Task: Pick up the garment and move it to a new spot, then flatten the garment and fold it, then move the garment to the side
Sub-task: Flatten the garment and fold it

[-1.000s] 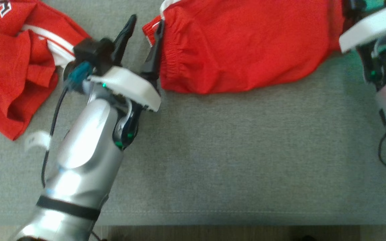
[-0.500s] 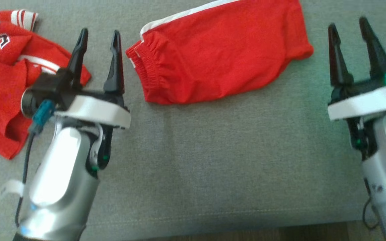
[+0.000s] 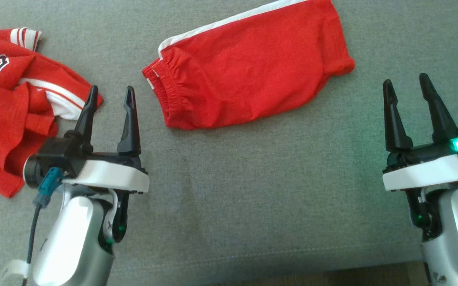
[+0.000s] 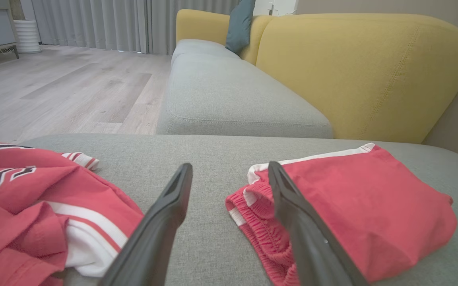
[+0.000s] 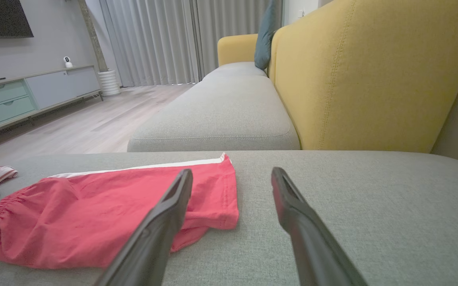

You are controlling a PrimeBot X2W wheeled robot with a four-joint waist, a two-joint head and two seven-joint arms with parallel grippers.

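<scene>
I will move and fold the shorts point(image 3: 249, 71) next, so I will grab them with my right gripper by their red edge point(image 3: 303, 99) opposite the white stripe.
The garment, red shorts point(image 3: 249, 71) with a white side stripe and an elastic waistband, lies folded flat on the grey sofa cushion point(image 3: 253, 178). My left gripper point(image 3: 111, 89) stands open and empty, nearer than the waistband and to its left, not touching it. In the left wrist view the shorts point(image 4: 356, 222) lie behind the right finger of that gripper point(image 4: 229, 167). My right gripper point(image 3: 406, 79) is open and empty, to the right of the shorts and apart from them. In the right wrist view the shorts point(image 5: 105, 214) lie to the left beyond that gripper point(image 5: 231, 171).
A crumpled red jersey point(image 3: 10, 111) with white trim and lettering lies at the cushion's left, close to my left gripper. The yellow backrest point(image 4: 364, 71) rises behind the seat, with a teal pillow point(image 5: 266, 33) further along. The cushion's front edge point(image 3: 253, 258) runs near the bottom.
The head camera has shifted. Both grippers have drawn back from the shorts toward the cushion's front edge; the left one was at the waistband and now stands apart. Both stay open.
</scene>
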